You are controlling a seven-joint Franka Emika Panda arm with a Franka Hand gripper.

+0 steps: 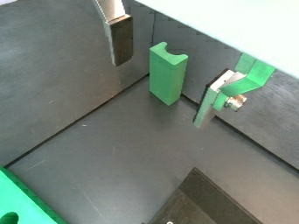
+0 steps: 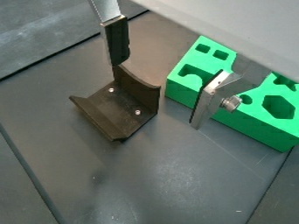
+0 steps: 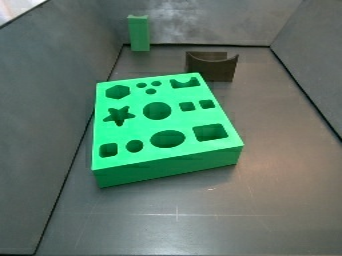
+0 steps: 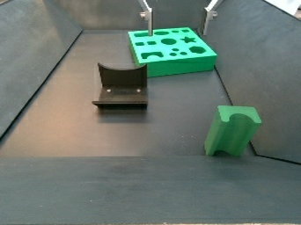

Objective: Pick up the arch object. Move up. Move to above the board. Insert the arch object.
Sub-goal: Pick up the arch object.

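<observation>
My gripper next needs to grab the arch object by its notched top end. Then it can put the arch object into the board (image 3: 166, 124).
The arch object (image 1: 167, 73) is a tall bright green block with a curved notch on top. It stands upright on the dark floor by a wall, and shows in both side views (image 3: 139, 30) (image 4: 233, 130). The board (image 3: 166, 124) is a thick green slab with shaped holes, and lies flat on the floor (image 4: 173, 48) (image 2: 239, 92). My gripper (image 1: 160, 93) is open and empty, high above the floor. Only its fingertips (image 4: 147, 12) show at the upper edge of a side view. The arch object is well apart from the fingers (image 1: 119, 42).
The dark fixture (image 2: 117, 107) with a curved top (image 3: 211, 64) (image 4: 120, 86) stands on the floor beside the board. Grey walls enclose the floor on all sides. A dark raised surface (image 1: 222, 206) shows in a wrist view.
</observation>
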